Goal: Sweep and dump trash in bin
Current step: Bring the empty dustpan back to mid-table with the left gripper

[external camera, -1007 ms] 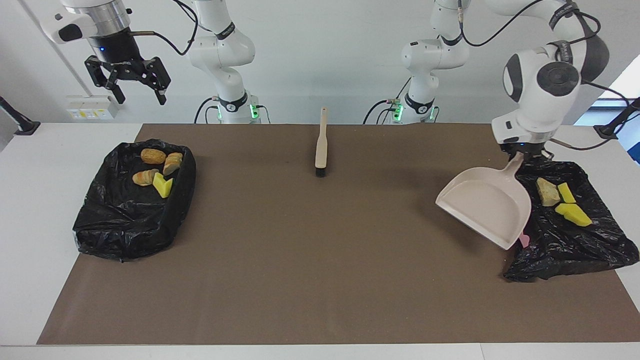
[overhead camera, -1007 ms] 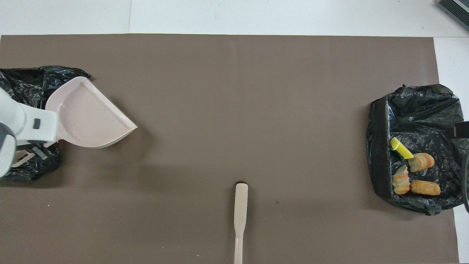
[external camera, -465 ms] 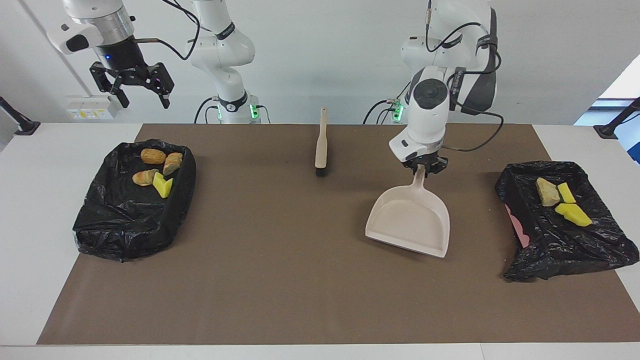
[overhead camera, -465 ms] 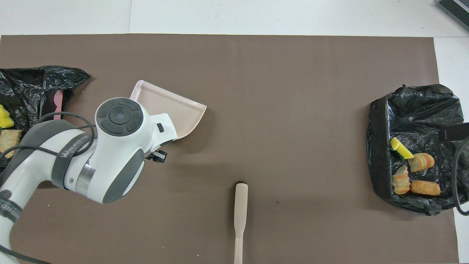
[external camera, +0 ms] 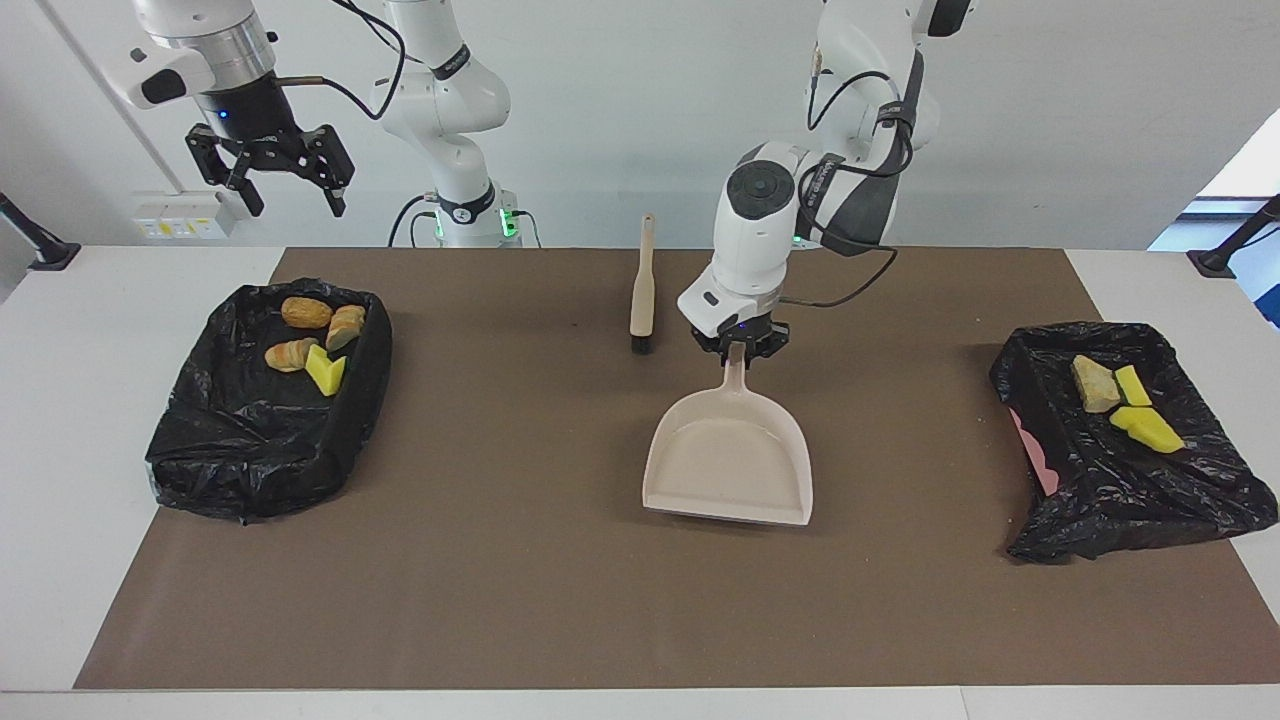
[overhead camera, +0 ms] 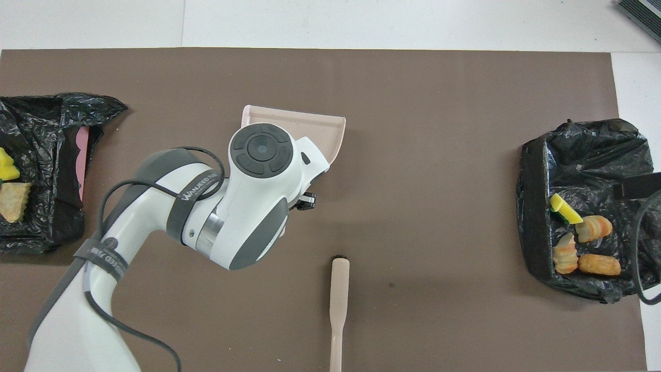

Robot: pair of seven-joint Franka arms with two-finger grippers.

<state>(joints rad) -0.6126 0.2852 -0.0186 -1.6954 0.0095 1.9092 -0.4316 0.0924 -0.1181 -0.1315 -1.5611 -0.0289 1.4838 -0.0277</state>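
Note:
My left gripper needs to keep holding the dustpan and move it about 11 cm across, toward the middle of the table, and about 6 cm down first, before letting go. The sloping dustpan is above the brown mat in the overhead view, and it would drop if I opened now.
My left gripper [external camera: 738, 345] is shut on the handle of the beige dustpan [external camera: 730, 460], over the middle of the brown mat. The empty pan [overhead camera: 315, 126] slopes down away from the robots, its lip close to the mat. In the overhead view the arm hides the handle and the grip. Trash lies in two black-bagged bins: bread-like lumps [external camera: 308, 312] and a yellow sponge piece [external camera: 326, 372] in the bin [external camera: 250, 440] at the right arm's end, a tan lump [external camera: 1095, 385] and yellow wedges [external camera: 1150, 428] in the bin [external camera: 1120, 490] at the left arm's end. My right gripper [external camera: 270, 175] hangs open and empty high over its bin.
The beige brush [external camera: 642, 290] lies on the mat nearer to the robots than the dustpan, bristles pointing away from them; its handle [overhead camera: 338, 305] runs toward the robots. White table [external camera: 60, 400] borders the brown mat [external camera: 500, 560].
My left arm carried the dustpan from over the bin at its end to the middle of the mat and turned it to face away from the robots. The right gripper barely shifted.

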